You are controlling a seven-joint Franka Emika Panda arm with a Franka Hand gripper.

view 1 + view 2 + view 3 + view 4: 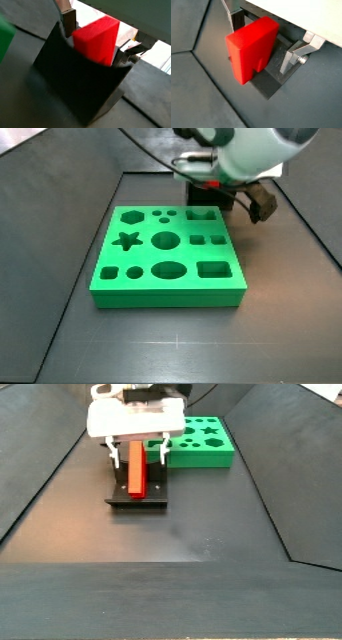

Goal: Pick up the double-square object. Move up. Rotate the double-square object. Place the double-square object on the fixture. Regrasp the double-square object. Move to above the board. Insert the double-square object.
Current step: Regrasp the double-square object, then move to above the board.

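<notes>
Next, my gripper grabs the double-square object by its upper end (pixel 95 34), to leave the object's lower end free to enter the board.
The red double-square object (pixel 95 45) stands upright against the dark fixture (pixel 73 85), as both wrist views show (pixel 251 50). In a side view the object (pixel 138 469) rests on the fixture (pixel 120 494). My gripper (pixel 138 454) is lowered around it, with one silver finger (pixel 292 57) on each side and a narrow gap between the fingers and the block. The jaws stand open. The green board (pixel 107 278) lies in front of the gripper (pixel 221 193), which hides the red object in that side view.
The board's corner (pixel 5 40) shows beside the fixture in a wrist view, and the board (pixel 214 452) sits just behind the fixture in a side view. Sloped dark walls (pixel 40 474) enclose the work floor on both sides.
</notes>
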